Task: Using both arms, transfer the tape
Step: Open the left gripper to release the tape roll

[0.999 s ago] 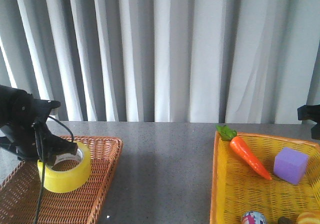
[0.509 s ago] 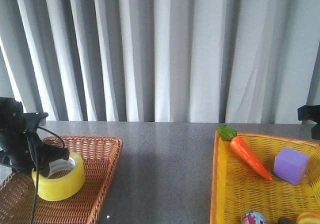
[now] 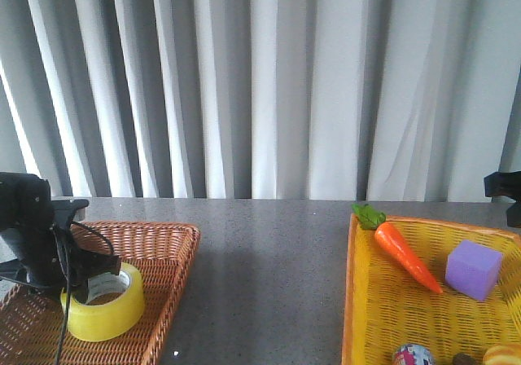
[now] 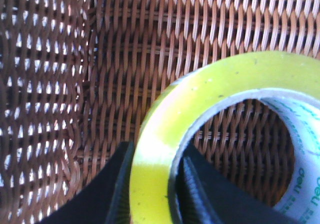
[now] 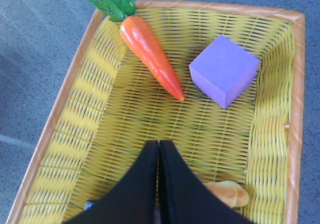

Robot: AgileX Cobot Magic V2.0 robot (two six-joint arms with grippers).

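The yellow roll's base sits low on the brown basket's wicker bottom, inside the basket's rim, so it is time for my left gripper to open now.
The tape (image 3: 106, 312), a wide yellow roll with a white printed core, lies low in the brown wicker basket (image 3: 167, 239) at the front left. My left gripper (image 3: 85, 279) holds it by its wall. In the left wrist view the roll (image 4: 210, 84) sits over the basket weave (image 4: 60, 84), and my left gripper (image 4: 156, 154) has one finger outside the wall and one inside the core. My right gripper (image 5: 158, 144) is shut and empty, hovering over the yellow basket (image 5: 65, 114). Only a bit of the right arm (image 3: 505, 190) shows at the front view's right edge.
The yellow basket (image 3: 352, 300) at the right holds a toy carrot (image 3: 403, 253), a purple cube (image 3: 474, 269), a patterned ball (image 3: 413, 355) and a tan bread-like piece (image 5: 227, 194). Grey tabletop (image 3: 269, 275) lies between the baskets. A curtain hangs behind.
My left gripper has come down with the tape, which now sits lower in the brown basket. The right arm has not moved.
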